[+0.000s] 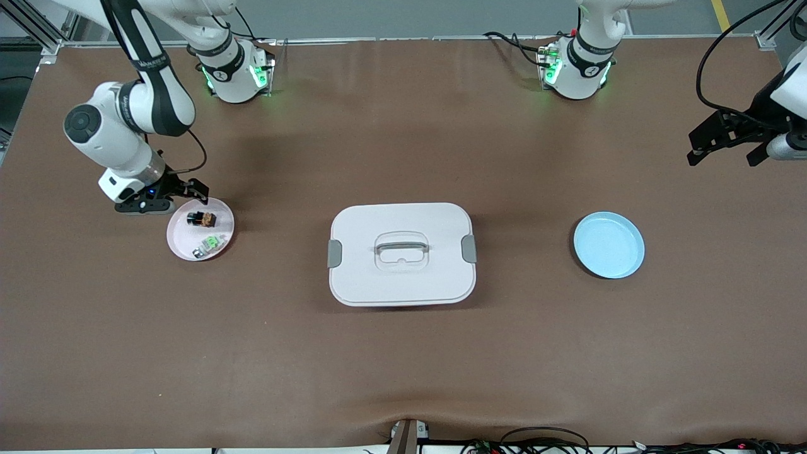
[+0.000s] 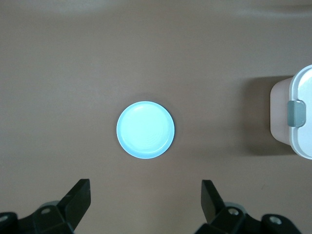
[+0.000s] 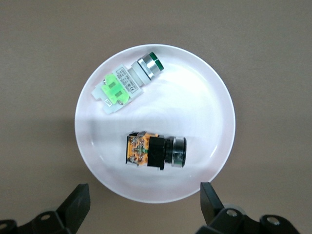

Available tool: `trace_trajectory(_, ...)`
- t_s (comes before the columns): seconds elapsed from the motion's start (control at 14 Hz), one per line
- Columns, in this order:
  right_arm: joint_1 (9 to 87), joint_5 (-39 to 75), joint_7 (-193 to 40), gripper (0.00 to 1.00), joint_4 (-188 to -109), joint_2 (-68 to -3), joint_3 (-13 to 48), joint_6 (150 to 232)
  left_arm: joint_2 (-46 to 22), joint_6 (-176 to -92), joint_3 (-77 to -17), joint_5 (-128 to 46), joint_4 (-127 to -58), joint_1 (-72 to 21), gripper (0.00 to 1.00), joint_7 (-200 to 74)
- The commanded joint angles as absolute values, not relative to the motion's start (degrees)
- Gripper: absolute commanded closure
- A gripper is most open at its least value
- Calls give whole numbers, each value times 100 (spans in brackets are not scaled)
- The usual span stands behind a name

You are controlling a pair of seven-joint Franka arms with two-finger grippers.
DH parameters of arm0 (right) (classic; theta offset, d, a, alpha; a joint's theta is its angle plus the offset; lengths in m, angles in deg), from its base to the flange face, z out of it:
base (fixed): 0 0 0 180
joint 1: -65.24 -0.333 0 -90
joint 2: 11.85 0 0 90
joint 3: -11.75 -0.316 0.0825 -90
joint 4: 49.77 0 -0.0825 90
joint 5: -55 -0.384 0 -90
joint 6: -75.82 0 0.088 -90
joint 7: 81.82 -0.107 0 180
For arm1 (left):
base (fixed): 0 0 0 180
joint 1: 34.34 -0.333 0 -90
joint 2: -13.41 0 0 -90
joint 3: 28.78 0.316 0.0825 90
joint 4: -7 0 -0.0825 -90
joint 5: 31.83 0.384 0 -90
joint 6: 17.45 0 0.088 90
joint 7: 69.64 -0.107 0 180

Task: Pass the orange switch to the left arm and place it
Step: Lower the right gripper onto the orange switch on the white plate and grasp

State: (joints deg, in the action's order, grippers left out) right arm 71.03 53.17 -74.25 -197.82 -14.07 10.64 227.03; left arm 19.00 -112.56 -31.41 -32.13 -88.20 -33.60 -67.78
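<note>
My right gripper will next grab the switch by its orange housing and ringed button ends, to hand the orange switch (image 1: 202,219) over to the left arm.
The orange switch (image 1: 202,219) lies on its side in the pink dish (image 1: 178,244) at the right arm's end of the table; it also shows in the right wrist view (image 3: 155,150). My right gripper (image 1: 178,191) is open and empty, above the dish's rim nearest the robots' bases, in the right wrist view (image 3: 144,204) beside the dish (image 3: 204,112). My left gripper (image 1: 725,140) is open and empty, high over the left arm's end of the table; in its wrist view (image 2: 146,202) it looks down on the blue dish (image 2: 146,129). The white box (image 1: 401,253) stands mid-table.
A pale green-topped switch (image 1: 210,244) lies in the pink dish too, nearer the front camera than the orange one; it also shows in the right wrist view (image 3: 127,84). The blue dish (image 1: 609,244) is empty. The box's corner shows in the left wrist view (image 2: 296,117).
</note>
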Motion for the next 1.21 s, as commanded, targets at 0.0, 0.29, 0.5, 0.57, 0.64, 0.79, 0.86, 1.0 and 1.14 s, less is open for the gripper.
trace_trajectory(0.0, 7095, 5368, -7488, 0, -19716, -1948, 1087, 23155, 1833, -11123, -3151, -3200, -8669, -3373, 0, -6823)
trace_trajectory(0.29, 7104, 5377, -7470, 0, -19576, -2458, 1105, 23587, 1833, -11123, -3151, -3200, -8669, -3382, 0, -6823)
trace_trajectory(0.5, 7113, 5386, -7461, 0, -19479, -2582, 1105, 23605, 1833, -11123, -3151, -3200, -8669, -3382, 0, -6823)
trace_trajectory(0.57, 7104, 5386, -7453, 0, -19418, -2643, 1105, 23605, 1833, -11123, -3151, -3200, -8669, -3382, 0, -6823)
trace_trajectory(0.64, 7113, 5386, -7453, 0, -19347, -2731, 1113, 23605, 1833, -11123, -3151, -3200, -8669, -3382, 0, -6823)
trace_trajectory(0.79, 7104, 5386, -7453, 0, -19329, -2837, 1105, 23788, 1833, -11123, -3151, -3200, -8669, -3373, 0, -6823)
trace_trajectory(0.86, 7122, 5386, -7453, 0, -19329, -2907, 1113, 23842, 1833, -11123, -3151, -3200, -8669, -3373, 0, -6823)
trace_trajectory(1.0, 7122, 5386, -7444, 0, -19329, -2916, 1113, 23851, 1833, -11123, -3151, -3200, -8669, -3373, 0, -6823)
trace_trajectory(1.14, 7122, 5394, -7435, 10, -19338, -2908, 1113, 23851, 1833, -11123, -3151, -3200, -8669, -3390, 0, -6832)
